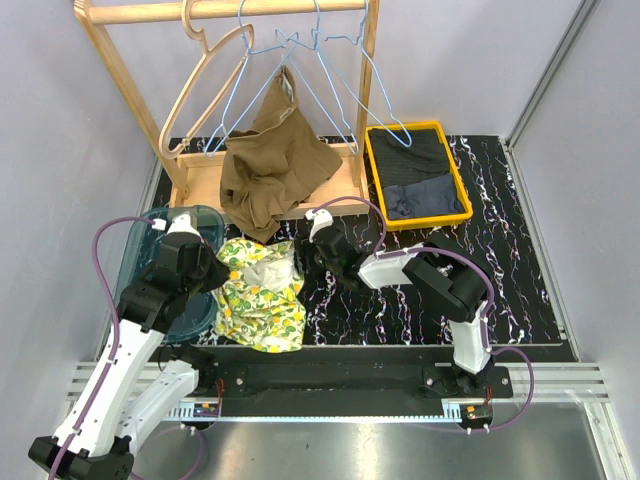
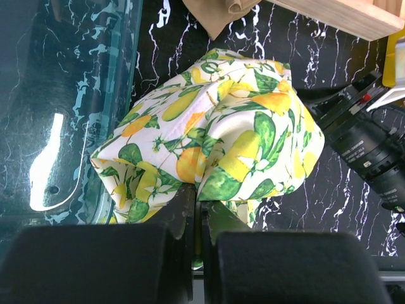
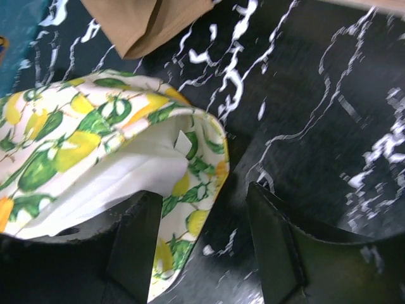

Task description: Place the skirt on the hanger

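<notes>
The skirt should be spread flat for the hanger. My right gripper should next grab the skirt by its hem edge [image 1: 297,268] [image 3: 211,185], opposite my left gripper's fold.
The skirt [image 1: 262,295], white with a lemon and leaf print, lies bunched on the black marbled mat. My left gripper [image 1: 213,272] is shut on its left side; in the left wrist view the jaws [image 2: 197,193] pinch a fold of the skirt [image 2: 215,126]. My right gripper [image 1: 310,255] is open at the skirt's right edge. In the right wrist view [image 3: 205,221] the skirt's hem and white lining [image 3: 126,164] lie against the left finger, with bare mat by the right finger. A wooden hanger [image 1: 205,75] and blue wire hangers [image 1: 300,60] hang on the rack.
A brown garment [image 1: 275,170] hangs from a wire hanger and drapes over the wooden rack's base [image 1: 200,185]. A yellow bin [image 1: 372,170] with dark clothes stands at the back right. A clear teal tub [image 1: 140,250] sits at the left, under my left arm.
</notes>
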`<state>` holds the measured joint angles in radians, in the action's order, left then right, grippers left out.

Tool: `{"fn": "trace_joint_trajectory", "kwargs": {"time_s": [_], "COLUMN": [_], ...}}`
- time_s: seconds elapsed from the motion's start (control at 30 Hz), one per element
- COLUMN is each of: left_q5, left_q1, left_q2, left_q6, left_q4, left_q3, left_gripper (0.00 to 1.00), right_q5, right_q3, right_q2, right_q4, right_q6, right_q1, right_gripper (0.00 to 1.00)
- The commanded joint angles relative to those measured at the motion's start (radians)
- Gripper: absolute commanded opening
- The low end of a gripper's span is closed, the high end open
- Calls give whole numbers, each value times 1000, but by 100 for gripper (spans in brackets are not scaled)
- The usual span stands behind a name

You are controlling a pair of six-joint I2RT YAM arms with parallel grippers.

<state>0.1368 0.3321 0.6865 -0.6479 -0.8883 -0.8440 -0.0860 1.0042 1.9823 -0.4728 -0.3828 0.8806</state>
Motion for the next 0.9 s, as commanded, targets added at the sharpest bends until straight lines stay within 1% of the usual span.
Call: {"fn": "trace_joint_trajectory", "kwargs": {"time_s": [0.0, 0.1, 0.27, 0.37, 0.4, 0.43, 0.47, 0.5, 0.57, 0.6, 0.63, 0.73, 0.77, 0.8, 0.83, 0.87], "left_q5": [-9, -14, -23, -26, -28, -29, -28, -29, -29, -29, -29, -29, -32, -34, -37, -39], "left_q1": [1, 1, 1, 1, 1, 1, 1, 1, 1, 1, 1, 1, 1, 1, 1, 1], "left_q2": [-12, -13, -22, -28, -28, -28, -27, -27, -22, -19, -19, -13, -12, -8, -1, 4], "left_q6": [-2, -2, -6, -7, -7, -7, -9, -9, -6, -4, -2, 7, 14, 16, 20, 30], "left_q4": [42, 43, 43, 42, 43, 45, 43, 43, 43, 45, 45, 42, 40, 38, 40, 38], "left_q3": [8, 10, 10, 13, 14, 16, 16, 14, 10, 6, 2, -20, -32, -38, -46, -59], "left_gripper": [0, 0, 0, 0, 0, 0, 0, 0, 0, 0, 0, 0, 0, 0, 0, 0], "right_q5": [-80, -87, 18, 83, 84, 109, 109, 108, 97, 92, 65, 20, 0, -17, -35, -41], "right_q3": [60, 83, 114, 102, 100, 94, 90, 86, 68, 59, 39, 10, 7, 8, 11, 11], "right_q2": [29, 55, 113, 130, 130, 130, 127, 124, 107, 98, 84, -3, -69, -103, -176, -218], "right_q4": [-53, -70, -142, -211, -220, -227, -231, -231, -227, -219, -208, -86, 33, 112, 185, 330], "right_q6": [125, 160, 179, 160, 157, 147, 142, 134, 128, 125, 124, 122, 116, 107, 98, 91], "right_q1": [0, -3, -19, -29, -31, -31, -31, -31, -31, -31, -31, -31, -32, -31, -31, -31], "right_gripper": [65, 65, 65, 62, 56, 52, 45, 30, 17, 4, 0, 0, 0, 0, 0, 0]}}
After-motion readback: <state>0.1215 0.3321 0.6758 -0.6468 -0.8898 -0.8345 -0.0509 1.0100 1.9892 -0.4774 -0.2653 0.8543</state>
